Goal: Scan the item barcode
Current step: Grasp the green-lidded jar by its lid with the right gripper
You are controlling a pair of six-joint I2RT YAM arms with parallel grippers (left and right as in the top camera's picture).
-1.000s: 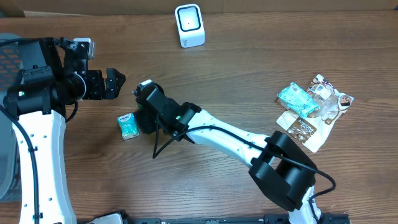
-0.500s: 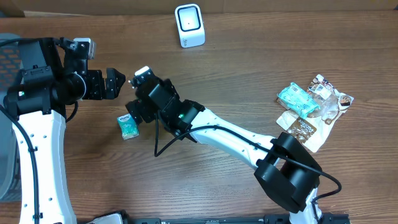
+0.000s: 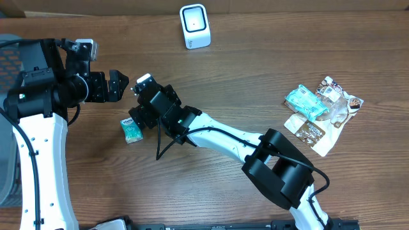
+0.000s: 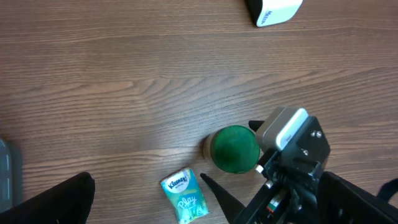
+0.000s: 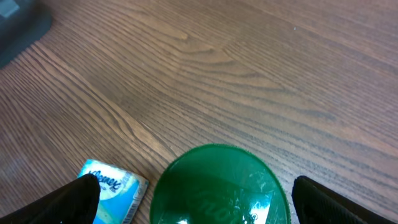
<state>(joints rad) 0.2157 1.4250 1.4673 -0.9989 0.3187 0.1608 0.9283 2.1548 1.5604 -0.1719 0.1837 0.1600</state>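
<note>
The robot's right gripper isn't ready to close on the green container (image 4: 234, 149) yet: its open fingers are too high above the container's lid, so it needs to first go lower.
A green round-lidded container (image 4: 234, 149) stands upright on the wood table, its lid (image 5: 221, 186) filling the bottom of the right wrist view. My right gripper (image 5: 202, 194) hangs over it, open, one finger (image 5: 74, 199) on each side with a gap to the lid. In the overhead view that gripper (image 3: 142, 117) hides the container. A teal Kleenex pack (image 3: 131, 130) lies flat just left of it. The white scanner (image 3: 195, 25) stands at the table's far edge. My left gripper (image 3: 121, 85) hovers open and empty, up and left of the pack.
Several snack packets (image 3: 319, 112) lie in a pile at the right. A grey basket (image 3: 6, 54) sits at the far left edge. The right arm's white links (image 3: 230, 137) stretch diagonally across the middle of the table.
My right gripper's jaws have opened wide off the green container, and its wrist has shifted slightly left and toward the far edge. The left arm has not moved.
</note>
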